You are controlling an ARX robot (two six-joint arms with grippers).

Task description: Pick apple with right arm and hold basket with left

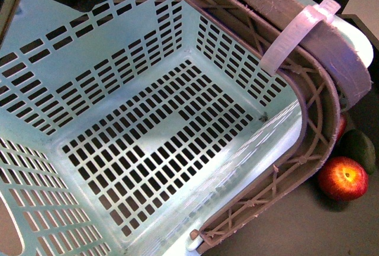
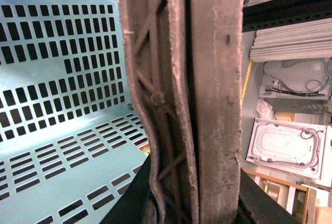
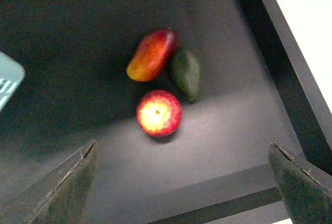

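The right gripper next needs to hold the apple [image 1: 343, 178] by its round red sides, to pick fruit while the basket stays held.
The pale blue slotted basket [image 1: 53, 54] fills the front view, tilted, with its brown handle [image 1: 323, 120] arching down the right side. In the left wrist view my left gripper [image 2: 194, 203] is shut on the basket's brown handle [image 2: 212, 79], its dark fingers pressing from both sides. The apple [image 1: 343, 178], round and red with a pale yellow patch, lies on the dark table to the right of the basket. In the right wrist view the apple [image 3: 158, 112] sits well beyond my right gripper [image 3: 181, 182], which stands wide open above the table with nothing between its fingers.
An elongated red-to-yellow fruit [image 3: 151, 54] and a dark green oval fruit [image 3: 187, 72] lie touching just behind the apple. A black table edge [image 3: 282, 53] runs close beside them. A white zip tie [image 1: 293, 34] wraps the handle. Shelving and white appliances [image 2: 288, 146] stand beyond the basket.
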